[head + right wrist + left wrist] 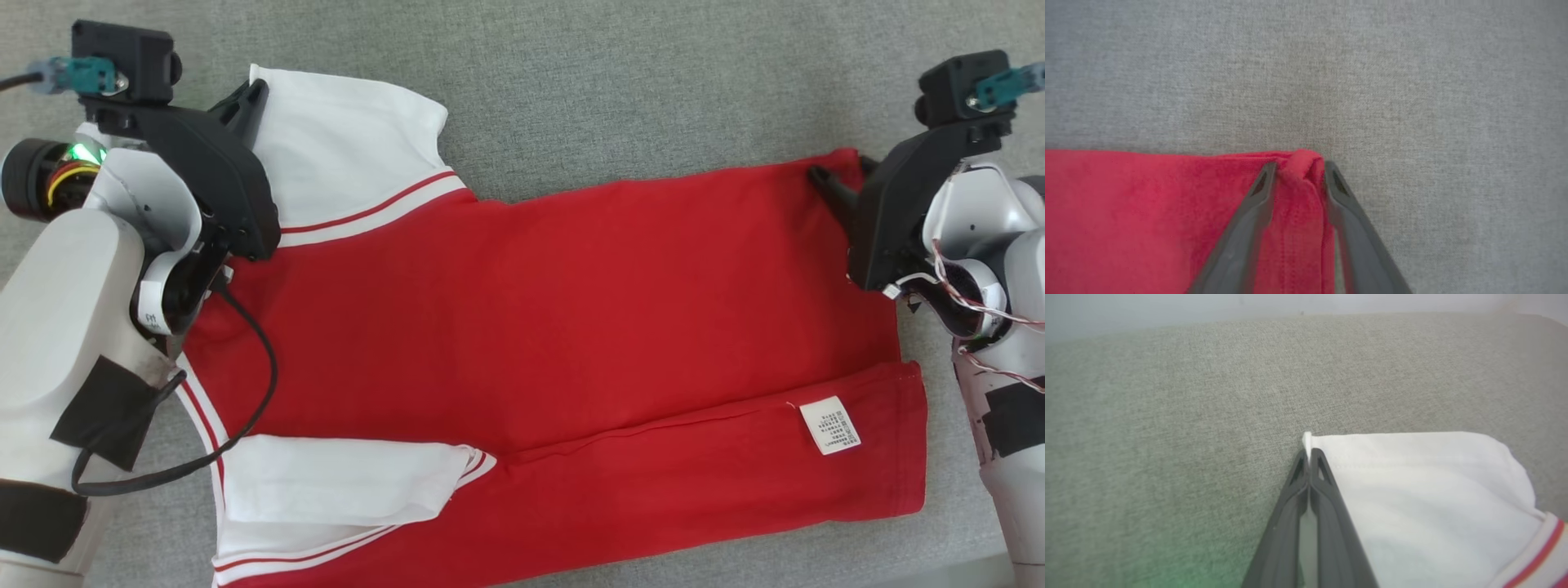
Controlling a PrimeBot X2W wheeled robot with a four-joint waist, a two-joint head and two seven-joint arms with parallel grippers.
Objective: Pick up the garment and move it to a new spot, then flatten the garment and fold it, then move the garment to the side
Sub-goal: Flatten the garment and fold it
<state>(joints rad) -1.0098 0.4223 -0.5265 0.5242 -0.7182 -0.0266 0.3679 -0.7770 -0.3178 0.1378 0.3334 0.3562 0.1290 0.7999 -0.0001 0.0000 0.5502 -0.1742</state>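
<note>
My right gripper grabs the red hem corner [846, 160] next, to fold the shirt body toward the care label [829, 425].
The garment [531, 310] is a red shirt with white sleeves and red-and-white trim, spread across the grey cloth surface with its lower part folded up. My left gripper [255, 88] is shut on the edge of the upper white sleeve [1412, 490], and a sliver of white cloth sticks out past its tips [1308, 451]. My right gripper [841, 170] stands at the far right corner of the red hem [1147, 212]. Its two fingers are apart and straddle a small bunched corner of red cloth [1300, 163].
A white care label [830, 425] lies on the folded-up hem at the lower right. A black cable [257, 384] from my left arm hangs over the shirt's left side. Grey cloth surface [653, 82] stretches beyond the shirt at the top.
</note>
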